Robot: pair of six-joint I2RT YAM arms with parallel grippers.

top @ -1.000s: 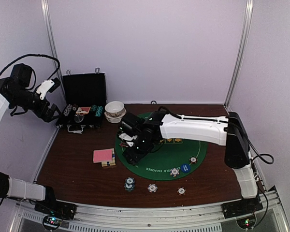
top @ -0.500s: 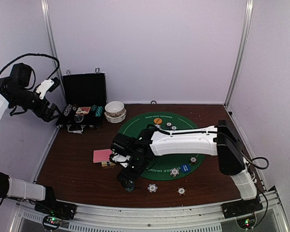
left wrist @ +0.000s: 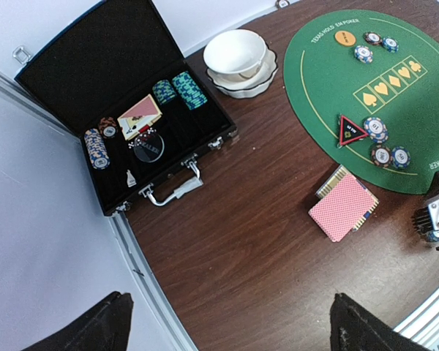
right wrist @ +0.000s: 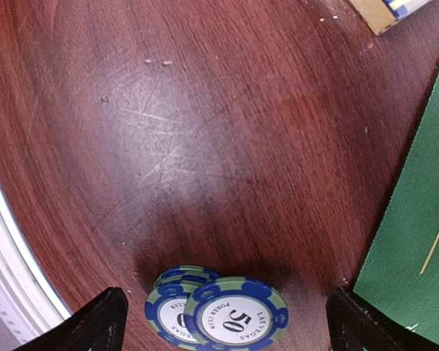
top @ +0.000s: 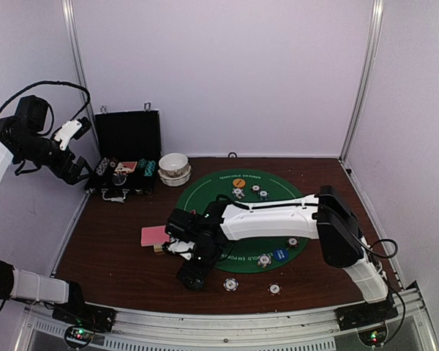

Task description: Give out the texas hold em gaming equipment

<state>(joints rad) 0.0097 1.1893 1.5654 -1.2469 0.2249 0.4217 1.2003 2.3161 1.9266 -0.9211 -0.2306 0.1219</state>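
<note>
Next, my right gripper reaches the overlapping poker chip and grips its blue-and-green rim (right wrist: pixel 279 311). The chip's flat bottom stays free to rest on the mat.
My right gripper (right wrist: pixel 230 327) hangs open low over two overlapping blue-and-green poker chips (right wrist: pixel 238 316) on the wood, its fingertips (right wrist: pixel 95 322) well apart on either side and not touching them. In the top view the right gripper (top: pixel 192 275) covers those chips near the front edge. Pink-backed cards (top: pixel 155 235) lie just left of the mat. More chips (top: pixel 230 284) lie at the front, and others (top: pixel 264 259) sit on the mat beside a blue button (top: pixel 279 254). The red-triangle button (left wrist: pixel 350 130) and orange button (left wrist: pixel 344 36) rest on the mat. My left gripper (top: pixel 74 174) is raised at far left, open and empty.
The round green felt mat (top: pixel 241 219) fills the table's middle right. An open black case (left wrist: pixel 124 124) with chip stacks and cards stands at the back left, with stacked white bowls (left wrist: pixel 238 58) next to it. The table's metal rail (right wrist: pixel 4 241) runs close to the right gripper.
My right arm has swung off the mat toward the near left and come down over the chips at the front edge, its jaws spreading wider. The left arm has not moved.
</note>
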